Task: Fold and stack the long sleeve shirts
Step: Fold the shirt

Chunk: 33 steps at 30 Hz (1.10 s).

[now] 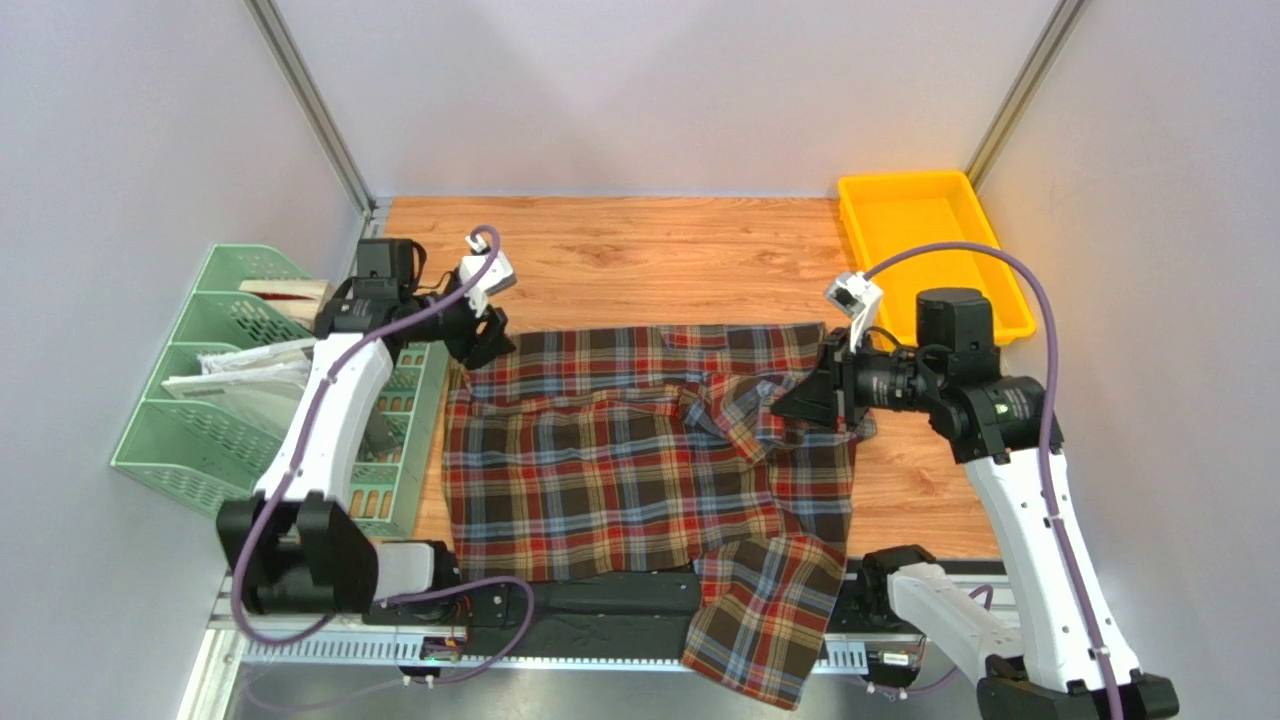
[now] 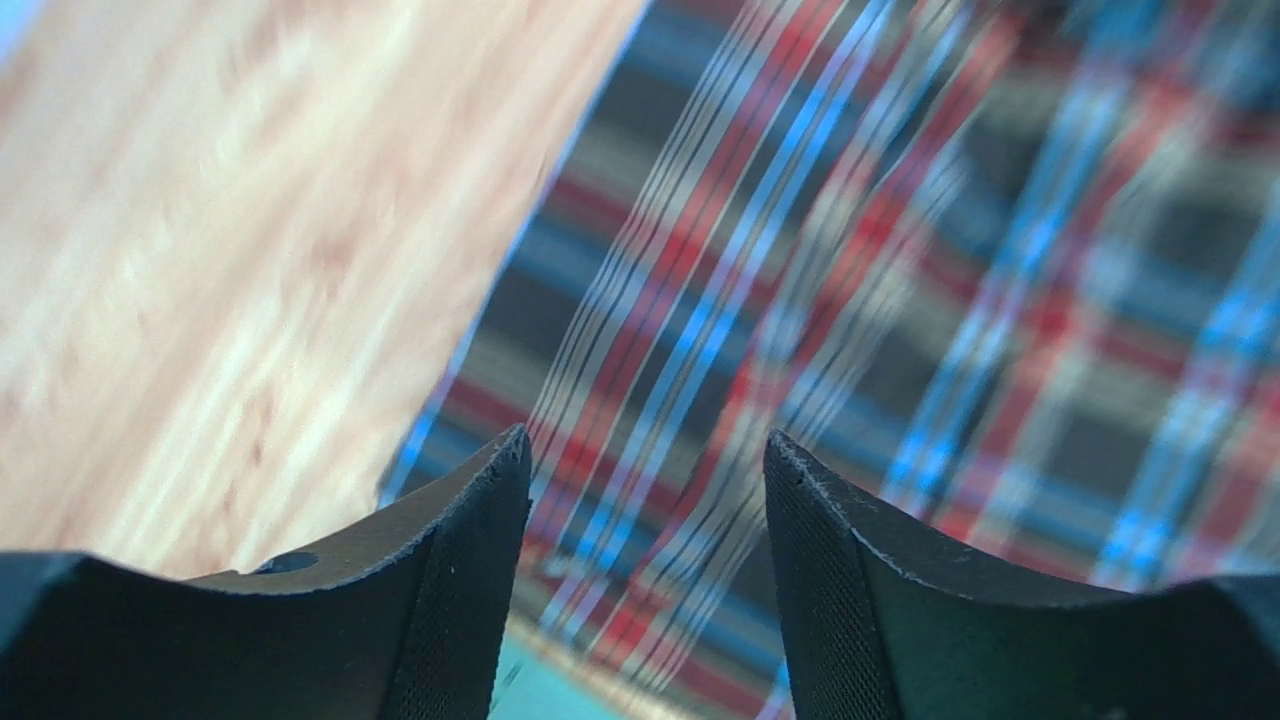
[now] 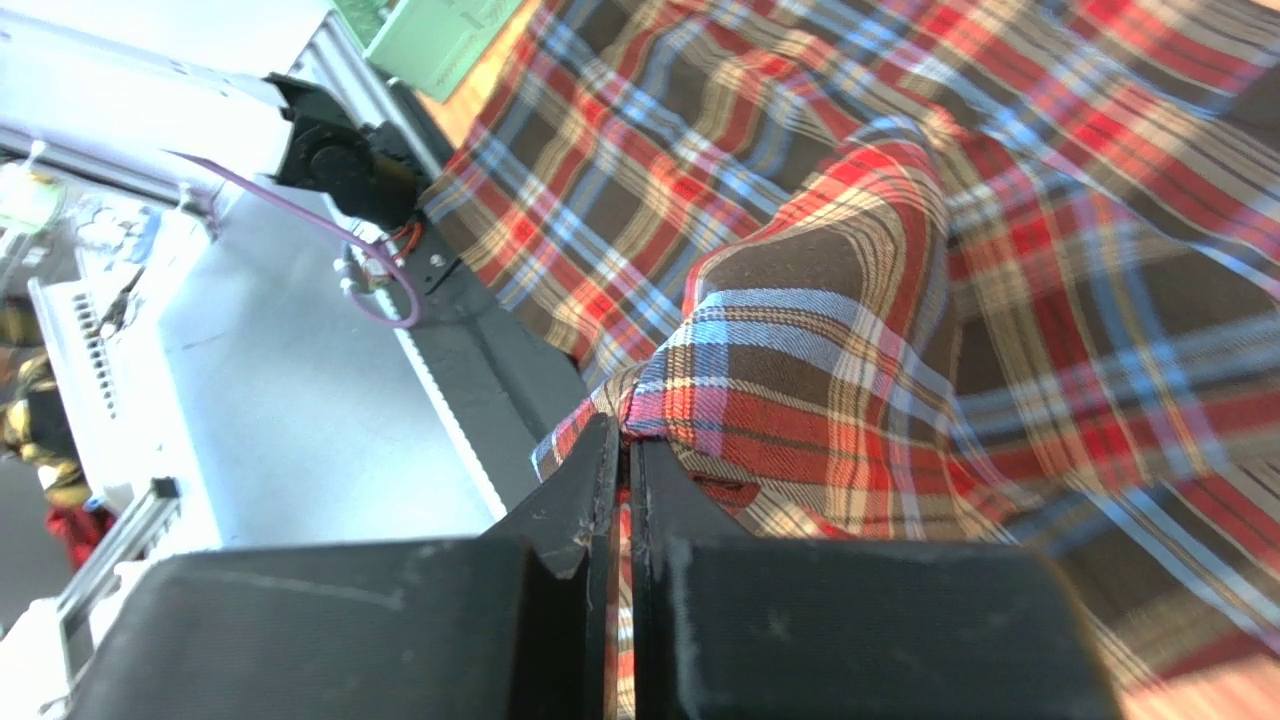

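I next need to take hold of the lifted fold of the plaid shirt with my left gripper, beside my right gripper, to draw that fold across for folding.
The plaid flannel shirt (image 1: 646, 450) in dark brown, red, blue and cream lies spread across the wooden table, with one part hanging over the near edge. My right gripper (image 1: 809, 393) is shut on a fold of the shirt at its right side; in the right wrist view the cloth (image 3: 812, 375) is pinched between the closed fingers (image 3: 624, 450) and lifted into a ridge. My left gripper (image 1: 484, 333) is open high above the shirt's far left corner; in the left wrist view (image 2: 646, 495) blurred plaid (image 2: 902, 300) shows between the parted fingers. No neck label shows.
A green slotted organiser (image 1: 256, 375) with papers stands at the left beside the left arm. A yellow tray (image 1: 932, 240) sits at the far right corner. Bare wood (image 1: 646, 255) lies beyond the shirt. The metal rail (image 1: 601, 615) runs along the near edge.
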Motion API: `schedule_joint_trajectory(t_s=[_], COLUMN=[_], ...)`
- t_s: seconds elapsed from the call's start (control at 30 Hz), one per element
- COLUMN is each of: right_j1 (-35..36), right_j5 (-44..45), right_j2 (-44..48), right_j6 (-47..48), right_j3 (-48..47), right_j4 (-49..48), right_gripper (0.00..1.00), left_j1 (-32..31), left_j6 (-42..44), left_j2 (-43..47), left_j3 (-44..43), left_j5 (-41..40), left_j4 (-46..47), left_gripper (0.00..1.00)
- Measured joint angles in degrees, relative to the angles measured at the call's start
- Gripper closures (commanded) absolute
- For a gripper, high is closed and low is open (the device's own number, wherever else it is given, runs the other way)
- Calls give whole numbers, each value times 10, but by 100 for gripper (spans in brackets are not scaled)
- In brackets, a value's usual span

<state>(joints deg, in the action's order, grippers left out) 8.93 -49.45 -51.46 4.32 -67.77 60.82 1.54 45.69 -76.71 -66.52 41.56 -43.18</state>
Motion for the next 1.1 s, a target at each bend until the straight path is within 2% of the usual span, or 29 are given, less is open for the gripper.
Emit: schedule_joint_trajectory(t_s=[0.13, 0.23, 0.37, 0.47, 0.53, 0.77, 0.93, 1.1], right_j1=[20, 25, 30, 31, 31, 31, 31, 31], right_j5=[0, -4, -12, -18, -23, -59, -81, -86], right_j2=[-35, -78, -124, -142, -148, -161, -160, -158], right_j6=[-50, -106, -198, -270, -313, -423, -452, -473], right_j3=[17, 33, 66, 86, 95, 113, 127, 141], right_j4=[-61, -125, -204, -250, -276, -355, -387, -405], right_gripper=[100, 100, 100, 100, 100, 100, 100, 100], left_j1=[-73, -166, -308, -431, -483, -565, -596, -606], left_j6=[-97, -181, -249, -273, -298, -355, -383, -405], left_j2=[102, 208, 273, 258, 228, 111, 78, 52], left_j3=[4, 40, 57, 51, 43, 31, 31, 31], left_j5=[23, 5, -96, -205, -251, -353, -356, -368], left_j4=[35, 97, 127, 135, 136, 198, 260, 318], left_gripper=[26, 24, 21, 17, 14, 10, 7, 9])
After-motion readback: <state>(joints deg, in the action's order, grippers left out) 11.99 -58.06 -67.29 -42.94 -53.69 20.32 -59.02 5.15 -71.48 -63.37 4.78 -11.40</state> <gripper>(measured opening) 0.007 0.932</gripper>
